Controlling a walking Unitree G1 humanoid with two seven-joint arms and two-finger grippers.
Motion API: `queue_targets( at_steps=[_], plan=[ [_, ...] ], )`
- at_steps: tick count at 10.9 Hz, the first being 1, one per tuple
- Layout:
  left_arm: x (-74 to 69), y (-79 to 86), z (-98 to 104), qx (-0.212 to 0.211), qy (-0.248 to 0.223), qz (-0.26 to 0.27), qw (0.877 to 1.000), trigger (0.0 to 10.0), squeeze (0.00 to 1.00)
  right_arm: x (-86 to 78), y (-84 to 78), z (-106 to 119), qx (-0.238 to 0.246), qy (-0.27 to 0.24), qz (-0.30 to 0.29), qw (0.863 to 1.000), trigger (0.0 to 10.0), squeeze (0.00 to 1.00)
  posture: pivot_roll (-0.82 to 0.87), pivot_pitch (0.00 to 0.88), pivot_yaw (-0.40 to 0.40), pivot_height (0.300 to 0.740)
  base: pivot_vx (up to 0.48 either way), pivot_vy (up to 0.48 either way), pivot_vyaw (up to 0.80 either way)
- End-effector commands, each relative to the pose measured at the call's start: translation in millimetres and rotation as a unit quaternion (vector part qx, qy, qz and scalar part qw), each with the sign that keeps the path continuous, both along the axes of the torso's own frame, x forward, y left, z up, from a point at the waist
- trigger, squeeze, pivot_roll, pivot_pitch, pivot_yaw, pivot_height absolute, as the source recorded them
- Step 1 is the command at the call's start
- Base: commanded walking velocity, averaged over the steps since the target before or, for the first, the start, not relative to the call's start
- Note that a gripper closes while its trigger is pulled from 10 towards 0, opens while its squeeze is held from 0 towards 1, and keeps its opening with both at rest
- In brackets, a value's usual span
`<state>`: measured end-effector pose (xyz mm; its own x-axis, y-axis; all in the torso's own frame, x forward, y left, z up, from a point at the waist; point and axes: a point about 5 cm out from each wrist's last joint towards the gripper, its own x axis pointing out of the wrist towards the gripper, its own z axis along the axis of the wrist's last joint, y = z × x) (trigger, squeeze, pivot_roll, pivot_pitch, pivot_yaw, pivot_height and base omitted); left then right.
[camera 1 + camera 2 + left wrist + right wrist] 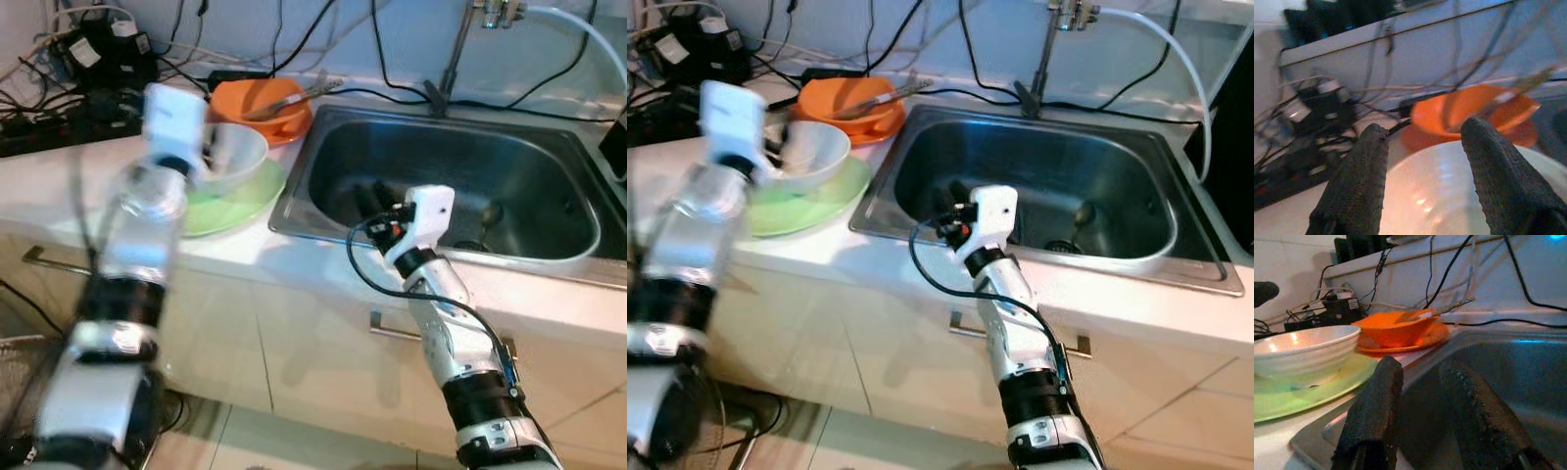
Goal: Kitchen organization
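Note:
I should pinch the white bowl by its thin rim (235,125) next with my left gripper, since the bowl's round body is wider than my open fingers.
A white bowl (240,157) sits on a light green plate (250,201) on the counter, left of the steel sink (509,186). Behind it, an orange bowl (269,103) rests on an orange plate and holds a utensil (299,96). My left gripper (1422,129) is open at the white bowl's near-left rim (1449,176), with nothing between its fingers; the arm is blurred. My right gripper (372,201) hovers above the sink's near-left edge, open and empty. Past its fingers (1376,411), the right wrist view shows both bowls.
Power strips and tangled black cables (88,59) crowd the counter's back left. A faucet (456,54) and a white hose (578,29) rise behind the sink, whose drain (470,245) is at the bottom. Cabinet handles (392,331) lie below the counter edge.

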<state>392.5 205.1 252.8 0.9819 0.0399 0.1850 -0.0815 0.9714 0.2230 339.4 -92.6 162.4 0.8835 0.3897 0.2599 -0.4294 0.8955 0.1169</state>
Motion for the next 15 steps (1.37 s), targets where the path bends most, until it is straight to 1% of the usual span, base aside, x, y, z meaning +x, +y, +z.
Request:
queue_targets(
  at_steps=[1,3,4,5,6,8,10,12,14,15],
  plan=[
    [2.8,14.5,7.8,-0.027,0.005,0.024,0.999,10.0,1.0,-2.2,0.7,2.4,0.004,0.003,0.0,1.0,10.0,0.0,0.16,0.019,0.023,0.74,0.0,0.0,0.0],
    [7.2,26.5,4.8,-0.07,0.039,0.036,0.996,10.0,1.0,-3.7,0.5,1.5,0.001,0.011,-0.001,1.0,10.0,0.0,0.16,0.028,0.022,0.74,0.0,0.0,0.0],
    [8.1,26.7,3.7,-0.071,0.048,0.038,0.996,10.0,1.0,-3.1,-0.5,1.6,0.0,0.014,-0.004,1.0,10.0,0.0,0.16,0.034,0.019,0.74,0.0,0.0,0.0],
    [9.7,23.9,0.0,-0.072,0.068,0.029,0.995,10.0,1.0,-2.4,-0.9,2.7,0.0,0.015,-0.005,1.0,10.0,0.0,0.16,0.038,0.017,0.74,0.0,0.0,0.0],
    [10.9,22.7,-4.0,-0.078,0.083,0.032,0.993,10.0,0.0,-2.7,0.3,4.1,0.0,0.015,-0.002,1.0,10.0,0.0,0.16,0.038,0.017,0.74,0.0,0.0,0.0],
    [11.6,22.0,-7.3,-0.086,0.097,0.043,0.991,10.0,0.0,-3.1,0.0,4.4,-0.001,0.016,0.0,1.0,10.0,0.0,0.16,0.043,0.017,0.74,0.0,0.0,0.0],
    [10.6,23.1,-8.8,-0.104,0.102,0.061,0.987,10.0,0.0,-3.1,0.1,4.6,0.0,0.017,0.0,1.0,10.0,0.0,0.16,0.045,0.018,0.74,0.0,0.0,0.0],
    [9.1,23.8,-11.2,-0.104,0.105,0.071,0.986,10.0,0.0,-2.8,0.6,4.2,0.0,0.019,0.0,1.0,10.0,0.0,0.17,0.047,0.016,0.74,0.0,0.0,0.0],
    [8.2,19.1,-27.2,-0.127,0.137,0.067,0.98,10.0,0.0,-3.3,1.0,3.2,0.0,0.021,0.0,1.0,10.0,0.0,0.16,0.047,0.018,0.74,0.0,0.0,0.0],
    [8.5,13.3,-34.0,-0.153,0.151,0.056,0.975,10.0,0.0,-3.8,1.4,3.3,-0.001,0.02,0.001,1.0,10.0,0.0,0.16,0.048,0.018,0.74,0.0,0.0,0.0]
  ],
)
